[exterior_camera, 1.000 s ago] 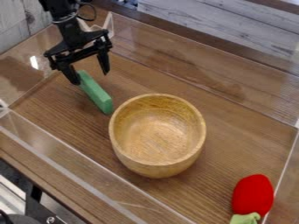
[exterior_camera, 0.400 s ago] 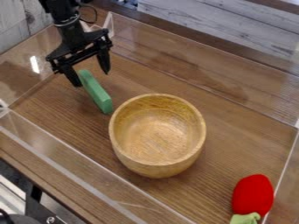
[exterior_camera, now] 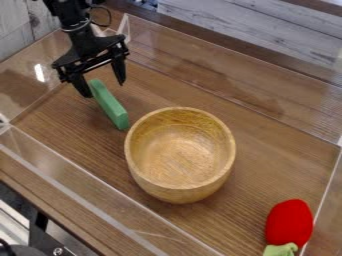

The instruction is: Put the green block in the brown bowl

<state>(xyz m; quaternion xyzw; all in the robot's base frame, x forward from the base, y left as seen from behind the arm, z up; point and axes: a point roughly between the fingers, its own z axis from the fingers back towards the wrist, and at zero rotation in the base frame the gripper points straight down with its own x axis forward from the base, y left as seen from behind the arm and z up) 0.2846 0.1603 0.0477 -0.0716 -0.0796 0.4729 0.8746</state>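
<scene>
The gripper takes hold of the green block by its upper end next. Then it puts the block in the brown bowl.
The green block lies flat on the wooden table, a long thin bar running diagonally just left of the brown bowl. The bowl is round, light wood with a thick rim, and nothing is inside it. My black gripper hangs over the block's upper end, pointing almost straight down. Its two fingers stand wide apart, one on each side of that end, with nothing held between them.
A red rounded toy with a green tip rests at the bottom right corner. Clear plastic walls fence the table's front and sides. A pale plank wall runs along the back.
</scene>
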